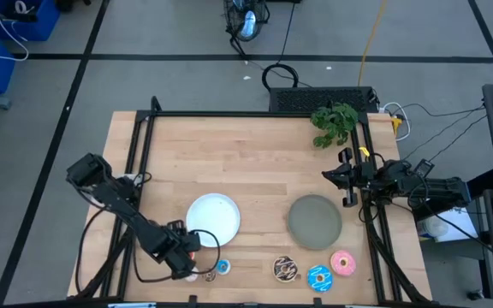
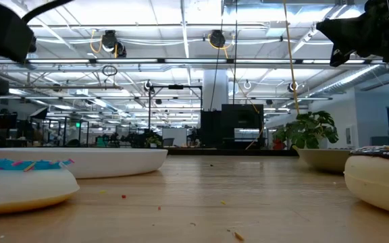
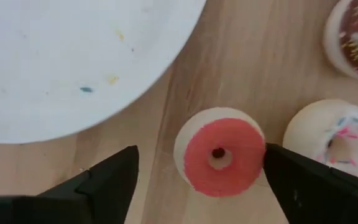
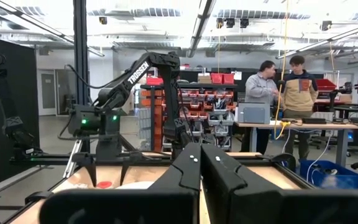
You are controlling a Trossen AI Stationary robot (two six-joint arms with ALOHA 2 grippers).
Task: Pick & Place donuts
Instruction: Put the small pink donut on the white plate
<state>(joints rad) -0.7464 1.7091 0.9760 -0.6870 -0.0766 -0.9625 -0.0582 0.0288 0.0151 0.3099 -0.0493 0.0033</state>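
My left gripper grabs the donut by its round outer edge [image 3: 182, 148] next, to place the small red donut on the white plate [image 3: 73, 62].
A small red donut [image 3: 219, 155] lies flat on the wooden table beside the white plate [image 3: 73, 62]. My left gripper [image 3: 201, 163] points down over it, open, with one finger on each side of the donut; the finger [image 3: 303, 180] on one side stands close to its rim. A pink-white donut [image 3: 334, 137] and a brown donut [image 3: 353, 37] lie just beyond. In the high view my left gripper [image 1: 187, 255] is near the table's front left. My right gripper [image 1: 342, 180] waits shut at the right edge, clear of the table top.
A small blue donut [image 1: 222, 267], a chocolate sprinkled donut [image 1: 285, 269], a blue-iced donut [image 1: 319, 277] and a pink-iced donut [image 1: 343, 263] lie along the near edge. The grey plate [image 1: 315, 221] sits right of centre. A green plant [image 1: 334, 122] stands at the far right.
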